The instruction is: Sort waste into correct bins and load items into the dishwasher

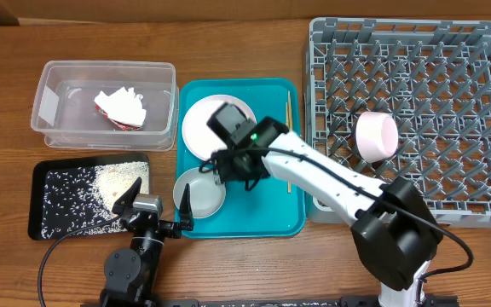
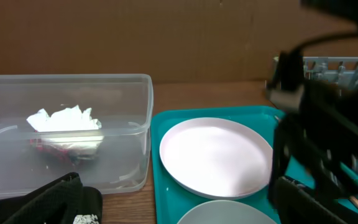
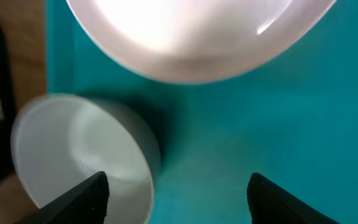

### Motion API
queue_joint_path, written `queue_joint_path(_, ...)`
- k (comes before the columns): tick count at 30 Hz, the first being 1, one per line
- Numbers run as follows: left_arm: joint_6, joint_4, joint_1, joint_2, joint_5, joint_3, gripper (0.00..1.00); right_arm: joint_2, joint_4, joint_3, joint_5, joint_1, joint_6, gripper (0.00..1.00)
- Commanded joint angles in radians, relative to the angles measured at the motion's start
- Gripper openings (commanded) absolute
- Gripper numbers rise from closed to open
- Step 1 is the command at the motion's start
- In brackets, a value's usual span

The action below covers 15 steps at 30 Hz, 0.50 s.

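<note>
My right gripper picks up the bowl by its rack-side rim (image 1: 223,188) next, to load the greyish-white bowl tilted into the dish rack (image 1: 450,77).
The clear tub (image 1: 54,85) holds the red-and-white wrapper (image 1: 119,117) and the white napkin (image 2: 64,120). Rice (image 1: 113,183) lies on the black tray (image 1: 49,200). The round plate (image 1: 199,128), the greyish-white bowl (image 1: 203,194) and the chopsticks (image 1: 287,128) sit on the teal tray (image 1: 271,213). The pink bowl (image 1: 375,136) lies in the grey dish rack (image 1: 450,77). My right gripper (image 3: 179,199) is open just above the greyish-white bowl (image 3: 79,155), one finger over its inside and one over the tray. My left gripper (image 1: 157,198) is open and empty at the front. The cup is out of view.
The right arm (image 1: 331,183) stretches across the teal tray's right half and the rack's left edge. In the left wrist view it (image 2: 328,124) blocks the right side, with the plate (image 2: 216,155) and the tub (image 2: 104,87) ahead.
</note>
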Motion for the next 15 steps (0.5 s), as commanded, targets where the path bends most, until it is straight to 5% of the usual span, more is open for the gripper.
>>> queue_joint_path(1,-0.018,0.004,0.006,-0.011,0.011,-0.005,1.00,-0.024,0.051,-0.094,-0.102,0.008,-0.032,0.71)
queue_joint_path(6,-0.018,0.004,0.006,-0.011,0.011,-0.005,1.00,-0.024,0.136,-0.191,-0.187,0.012,-0.033,0.51)
queue_joint_path(7,-0.018,0.004,0.006,-0.011,0.011,-0.005,1.00,-0.024,0.133,-0.194,-0.167,0.012,-0.033,0.32)
queue_joint_path(8,-0.018,0.004,0.006,-0.011,0.011,-0.005,1.00,-0.027,0.130,-0.192,-0.145,0.012,-0.033,0.24)
queue_joint_path(13,-0.018,0.004,0.006,-0.011,0.011,-0.005,1.00,-0.103,0.020,-0.111,0.072,-0.007,-0.032,0.04)
queue_joint_path(15,-0.018,0.004,0.006,-0.011,0.011,-0.005,1.00,-0.159,-0.044,-0.067,0.190,-0.023,-0.023,0.04)
